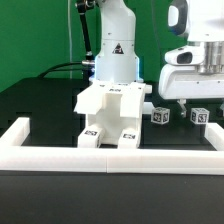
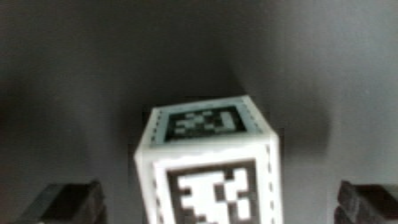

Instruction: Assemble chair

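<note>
The white tagged piece (image 2: 212, 170) stands between my fingers, level with its sides, so my gripper should close now. Closing now would hold it.
The partly built chair (image 1: 110, 108), made of chunky white pieces with marker tags, stands at the middle of the black table. To the exterior view's right, two small white tagged pieces (image 1: 158, 115) (image 1: 198, 116) stand on the table. My gripper (image 1: 190, 102) is lowered around the right-hand one. In the wrist view, an upright white tagged piece (image 2: 210, 160) stands between my dark fingertips (image 2: 71, 200). The gripper (image 2: 217, 202) is open, with a gap on each side of the piece.
A long low white barrier wall (image 1: 110, 158) runs along the table's front, with short returns at both ends (image 1: 18, 130). The robot's base (image 1: 115, 55) rises behind the chair. A green backdrop stands at the rear.
</note>
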Robot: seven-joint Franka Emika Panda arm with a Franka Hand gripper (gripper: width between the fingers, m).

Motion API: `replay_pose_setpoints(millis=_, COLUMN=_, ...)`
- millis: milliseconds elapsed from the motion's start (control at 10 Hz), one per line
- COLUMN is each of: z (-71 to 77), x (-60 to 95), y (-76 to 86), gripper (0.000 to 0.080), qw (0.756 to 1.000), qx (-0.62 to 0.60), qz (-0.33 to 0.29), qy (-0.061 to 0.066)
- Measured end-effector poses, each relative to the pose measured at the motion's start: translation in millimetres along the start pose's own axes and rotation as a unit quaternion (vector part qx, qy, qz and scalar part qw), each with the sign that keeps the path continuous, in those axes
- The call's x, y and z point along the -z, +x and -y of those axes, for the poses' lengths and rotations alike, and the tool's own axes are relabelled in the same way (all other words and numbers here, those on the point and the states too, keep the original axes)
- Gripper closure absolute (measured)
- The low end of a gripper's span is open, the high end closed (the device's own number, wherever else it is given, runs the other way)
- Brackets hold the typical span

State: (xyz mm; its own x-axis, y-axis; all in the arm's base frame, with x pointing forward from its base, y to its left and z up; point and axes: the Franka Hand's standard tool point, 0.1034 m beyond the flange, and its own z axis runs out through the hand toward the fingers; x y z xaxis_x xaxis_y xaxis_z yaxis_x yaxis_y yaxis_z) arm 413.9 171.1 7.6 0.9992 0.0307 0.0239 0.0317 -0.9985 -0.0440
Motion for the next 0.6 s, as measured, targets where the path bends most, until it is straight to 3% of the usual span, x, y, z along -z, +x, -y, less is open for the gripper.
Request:
replay_pose_setpoints(millis=100, z=-0.4, x=-0.8, y=-0.7, gripper=0.0151, qw=1.0, qx=0.0, qz=0.001, qy=0.0)
replay_pose_setpoints(millis=200, z=-0.7, x=-1.3, y=-1.4, gripper=0.0321, qw=1.0, qx=0.0, qz=0.002, qy=-0.001)
replay_pose_setpoints(millis=300, z=-1.0, x=-1.6, y=-1.8, gripper=0.0321, qw=1.0, qx=0.0, qz=0.002, qy=-0.001)
replay_pose_setpoints(millis=400, z=-1.0, x=-1.7, y=-1.9, gripper=0.0455, qw=1.0, qx=0.0, qz=0.002, qy=-0.001)
replay_pose_setpoints(millis=500, z=-0.9, x=-1.7, y=-1.7, gripper=0.0455, qw=1.0, qx=0.0, qz=0.002, qy=-0.001)
replay_pose_setpoints(millis=600, z=-1.0, x=-1.5, y=-1.0, gripper=0.0513, qw=1.0, qx=0.0, qz=0.002, qy=-0.001)
